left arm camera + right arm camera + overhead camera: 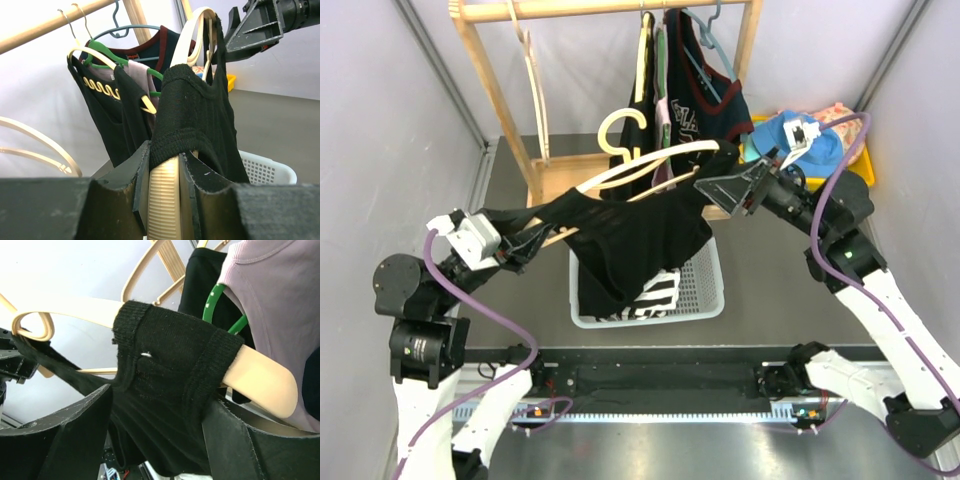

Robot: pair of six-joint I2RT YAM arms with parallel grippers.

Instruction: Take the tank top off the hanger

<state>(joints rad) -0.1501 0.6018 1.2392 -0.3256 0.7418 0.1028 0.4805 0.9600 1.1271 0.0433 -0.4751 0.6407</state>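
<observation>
My right gripper will next grab the tank top by its strap [159, 399], taking only the cloth beneath the hanger's shoulder [260, 380], to slide the tank top off the hanger's end.
A black tank top [630, 240] hangs over a cream hanger [650, 160] held level between both arms, above a white basket [700, 290]. My left gripper [532, 243] is shut on the hanger's left end. In the left wrist view the ribbed cream hanger arm [165, 200] sits clamped between the jaws, and the tank top's strap [195, 115] rests just beyond them. My right gripper [715, 188] is open at the hanger's right end. In the right wrist view its fingers [60, 440] stand on either side of the tank top's strap [165, 355], which wraps over the hanger's shoulder [260, 380].
A wooden clothes rack [610, 10] stands behind, with other garments on hangers [690, 100] and bare cream hangers [535, 80]. The basket holds striped clothing [660, 290]. A yellow bin [860, 165] with blue items sits at the back right. Grey walls close both sides.
</observation>
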